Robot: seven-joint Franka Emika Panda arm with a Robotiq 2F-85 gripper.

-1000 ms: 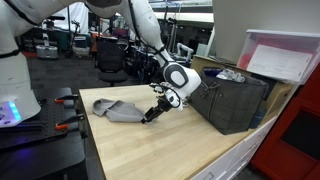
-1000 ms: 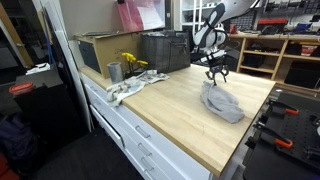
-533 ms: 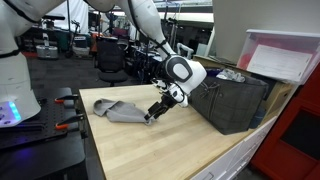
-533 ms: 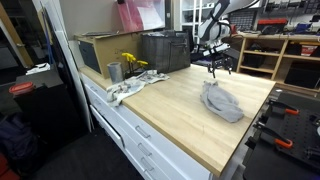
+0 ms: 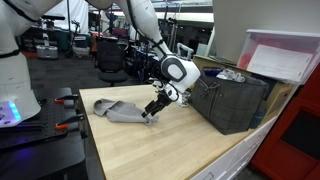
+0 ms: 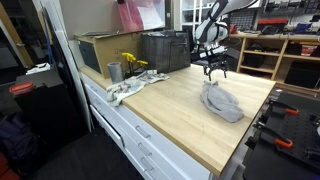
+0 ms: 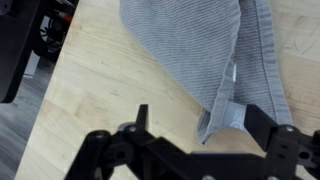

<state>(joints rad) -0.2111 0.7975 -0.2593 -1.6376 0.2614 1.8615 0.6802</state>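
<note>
My fingers stop above the grey cloth [image 5: 118, 110], so it is too early to close. My gripper lowers, then closes on the folded corner in the fingers' gap.
A crumpled grey cloth [image 5: 118, 110] lies on the light wooden table [image 5: 160, 150]; it also shows in an exterior view [image 6: 222, 101]. My gripper [image 5: 150, 113] hangs just above the cloth's near edge, open, with nothing held. In the wrist view the cloth [image 7: 200, 50] fills the upper middle. Its folded corner reaches down between the two black fingers of the gripper [image 7: 203, 115], which stand wide apart on either side of it. In an exterior view the gripper [image 6: 214, 74] points down over the cloth's far end.
A dark grey bin [image 5: 235, 100] stands at the table's back, beside a cardboard box [image 6: 100, 52]. A metal cup [image 6: 114, 72], yellow flowers [image 6: 131, 62] and a white rag [image 6: 128, 90] sit near the table edge. Red-handled clamps [image 6: 283, 140] sit on the black board beside the table's end.
The jaws have spread wider and the cloth stays on the table. The gripper has shifted slightly along the cloth's edge.
</note>
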